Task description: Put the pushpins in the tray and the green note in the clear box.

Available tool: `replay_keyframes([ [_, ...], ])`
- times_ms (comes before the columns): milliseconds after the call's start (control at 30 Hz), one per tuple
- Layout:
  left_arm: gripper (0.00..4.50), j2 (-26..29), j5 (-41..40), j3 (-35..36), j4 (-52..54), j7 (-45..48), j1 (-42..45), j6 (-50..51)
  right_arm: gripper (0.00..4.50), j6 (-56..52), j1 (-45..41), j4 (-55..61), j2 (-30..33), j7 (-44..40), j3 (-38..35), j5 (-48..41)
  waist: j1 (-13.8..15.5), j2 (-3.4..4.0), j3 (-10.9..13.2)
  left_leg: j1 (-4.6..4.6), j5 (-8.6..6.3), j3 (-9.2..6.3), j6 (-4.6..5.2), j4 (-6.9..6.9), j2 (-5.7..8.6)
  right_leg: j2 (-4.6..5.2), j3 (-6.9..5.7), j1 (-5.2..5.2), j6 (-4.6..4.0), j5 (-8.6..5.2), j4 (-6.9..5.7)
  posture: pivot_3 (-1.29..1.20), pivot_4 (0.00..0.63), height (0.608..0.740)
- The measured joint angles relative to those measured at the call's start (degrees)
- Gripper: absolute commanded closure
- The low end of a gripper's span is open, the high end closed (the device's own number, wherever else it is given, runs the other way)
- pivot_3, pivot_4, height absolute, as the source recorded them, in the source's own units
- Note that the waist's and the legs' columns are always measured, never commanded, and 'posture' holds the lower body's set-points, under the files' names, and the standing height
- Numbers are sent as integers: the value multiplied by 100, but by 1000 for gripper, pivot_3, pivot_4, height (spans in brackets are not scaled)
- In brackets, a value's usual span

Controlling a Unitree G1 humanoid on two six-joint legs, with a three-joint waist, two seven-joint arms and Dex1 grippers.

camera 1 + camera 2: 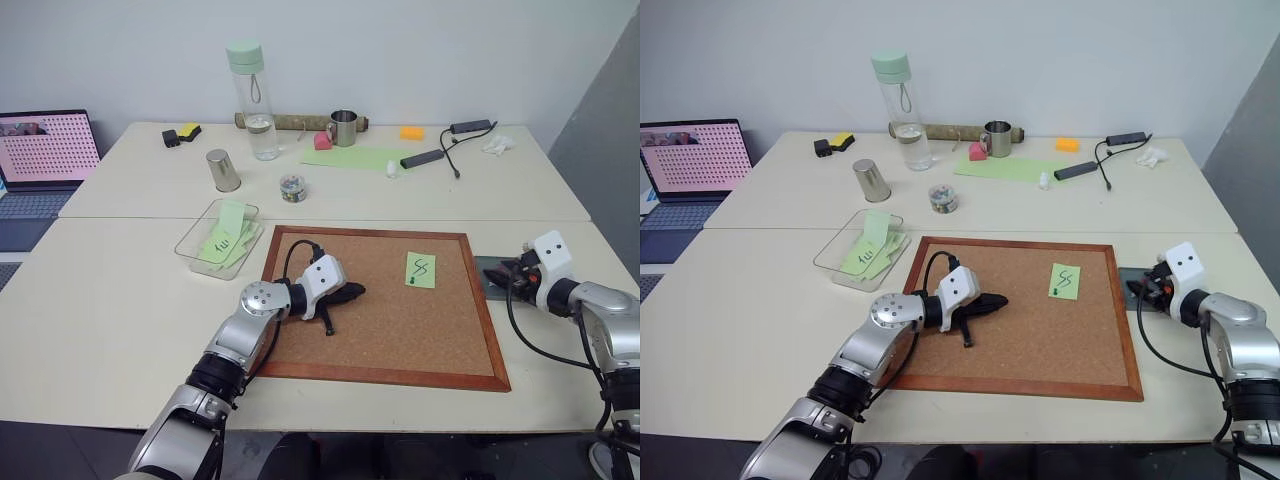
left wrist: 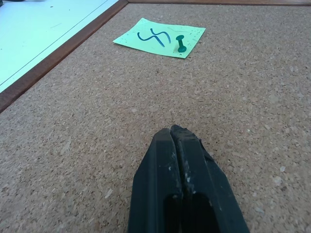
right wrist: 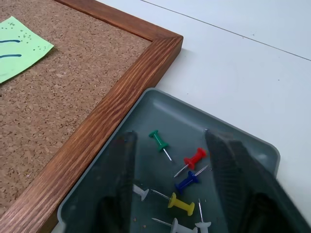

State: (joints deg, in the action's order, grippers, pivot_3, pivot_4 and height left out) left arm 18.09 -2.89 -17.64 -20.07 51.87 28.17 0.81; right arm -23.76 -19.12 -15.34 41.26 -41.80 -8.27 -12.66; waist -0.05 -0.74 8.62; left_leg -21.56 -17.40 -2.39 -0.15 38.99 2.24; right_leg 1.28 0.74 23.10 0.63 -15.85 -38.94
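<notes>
Next, my right gripper reaches the note's green pushpin and grabs its head (image 1: pixel 418 280), to free the green note and put the pushpin in the tray (image 1: pixel 494 270).
The green note (image 1: pixel 421 270) with its S squiggle lies on the corkboard (image 1: pixel 400 335), held by a green pushpin (image 2: pixel 180 44) at its lower edge. My left gripper (image 1: pixel 352 292) hovers shut above the cork to the left of the note (image 2: pixel 160 37), holding nothing. The dark grey tray (image 3: pixel 160 109) sits just off the board's right edge, and my right gripper (image 3: pixel 170 137) hovers over it, open. A red pushpin (image 3: pixel 195 158) lies loose in the tray among several other pins, including another green one (image 3: pixel 158 139). The clear box (image 1: pixel 200 252) stands left of the board with other green notes inside.
A small jar of pins (image 1: pixel 293 188), a metal cup (image 1: pixel 223 170), a water bottle (image 1: pixel 252 100), a mug (image 1: pixel 343 127) and a large pale green sheet (image 1: pixel 355 157) stand on the far table. Further right lie cables (image 1: pixel 450 150). A laptop (image 1: pixel 45 150) sits at far left.
</notes>
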Motion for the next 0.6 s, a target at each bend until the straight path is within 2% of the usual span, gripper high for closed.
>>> replay_keyframes([
  [133, 4500, 1, 0, 0, -5, 3, 2, -2, 654, -5, -1, 325, 155, -258, 0, -47, 1, 0, 0, 0, 0, 0, 0, 0, 0, 0, 0, 0, 0, 0, 0, 0, 150, 740],
  [267, 4500, 3, 0, 0, -15, 6, 5, -10, 654, -62, 38, 1165, 223, -814, 193, -288, 0, 0, 0, 1, 0, -3, 0, 0, -1, -1, -2, -2, 0, 0, 0, 0, 150, 740],
  [367, 4500, 0, 0, -18, -48, 8, 36, -14, 654, -81, 40, 1650, 23, -959, 526, -396, 1, -4, -1, 2, 0, -4, 0, 1, 0, 0, -3, -4, 1, 0, 1, 0, 150, 740],
  [600, 4500, 1, 1, -46, -73, 9, 69, -23, 654, -25, -97, 1474, -527, -884, 1099, -198, 6, -7, -2, 3, 0, -5, 0, 1, 0, 0, -2, -3, 1, 0, 1, 0, 150, 740],
])
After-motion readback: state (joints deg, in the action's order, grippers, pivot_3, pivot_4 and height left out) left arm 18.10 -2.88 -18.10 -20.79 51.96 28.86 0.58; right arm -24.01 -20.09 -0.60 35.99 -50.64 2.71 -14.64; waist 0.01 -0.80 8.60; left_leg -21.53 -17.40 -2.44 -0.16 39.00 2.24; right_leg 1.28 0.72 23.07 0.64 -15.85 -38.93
